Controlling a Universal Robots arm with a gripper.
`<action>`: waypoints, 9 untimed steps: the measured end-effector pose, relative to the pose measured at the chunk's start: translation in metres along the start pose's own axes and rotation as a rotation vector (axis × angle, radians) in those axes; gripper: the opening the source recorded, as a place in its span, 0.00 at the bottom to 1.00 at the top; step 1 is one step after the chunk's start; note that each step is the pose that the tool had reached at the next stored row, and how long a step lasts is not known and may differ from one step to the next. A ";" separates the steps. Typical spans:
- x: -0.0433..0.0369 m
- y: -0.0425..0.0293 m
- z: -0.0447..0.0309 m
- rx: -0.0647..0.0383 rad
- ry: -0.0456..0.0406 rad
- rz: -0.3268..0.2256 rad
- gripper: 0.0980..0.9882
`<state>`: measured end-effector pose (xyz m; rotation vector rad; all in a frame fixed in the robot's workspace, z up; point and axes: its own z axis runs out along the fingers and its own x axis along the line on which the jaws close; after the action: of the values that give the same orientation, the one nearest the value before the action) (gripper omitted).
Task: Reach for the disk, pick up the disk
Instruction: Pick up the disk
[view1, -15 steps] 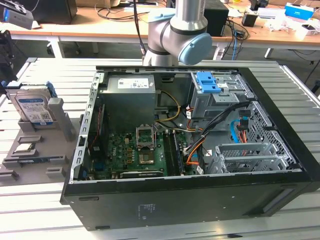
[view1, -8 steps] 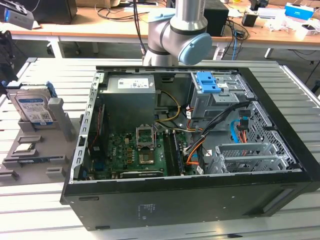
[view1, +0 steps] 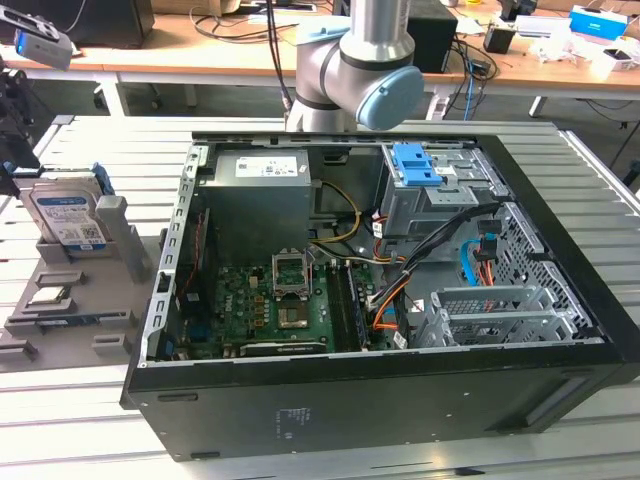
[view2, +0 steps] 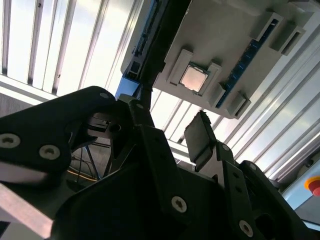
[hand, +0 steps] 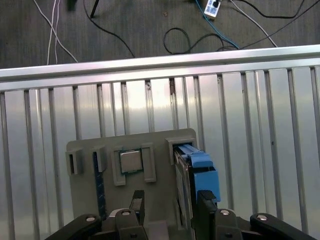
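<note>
The grey holder's posts hug the disk's lower sides, so my gripper will next grab the disk across its upper edge with the blue bracket (view1: 66, 173) to pick it up.
The disk (view1: 66, 216) stands on edge in a slot of a grey holder (view1: 85, 300) on the slatted table, at the exterior view's left. It is silver-grey with a white-and-blue label. In the first wrist view the disk's (hand: 183, 185) blue side bracket (hand: 204, 170) faces up. My gripper (hand: 171, 202) is open just above it, one finger (hand: 136, 202) over the holder and the other finger (hand: 206, 197) beside the bracket. The disk's edge lies between them, with a gap on one side. In the exterior view the gripper's dark body (view1: 16, 140) hangs at the frame's left edge, over the disk.
A small square silver chip (hand: 130, 161) sits in a pocket of the holder next to the disk, also seen as chip (view2: 193, 77). An open black computer case (view1: 400, 385) with a blue latch (view1: 415, 165) fills the table's middle. The table's edge (hand: 160, 64) lies beyond the holder.
</note>
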<state>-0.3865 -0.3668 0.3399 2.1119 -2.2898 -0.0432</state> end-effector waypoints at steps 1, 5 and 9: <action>-0.0004 0.0001 0.0008 0.000 0.0002 -0.001 0.50; -0.0109 0.0008 0.0023 0.000 0.0008 -0.018 0.50; -0.0224 0.0017 0.0034 0.000 0.0016 -0.038 0.50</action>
<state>-0.3865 -0.3443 0.3365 2.1547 -2.2486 -0.0424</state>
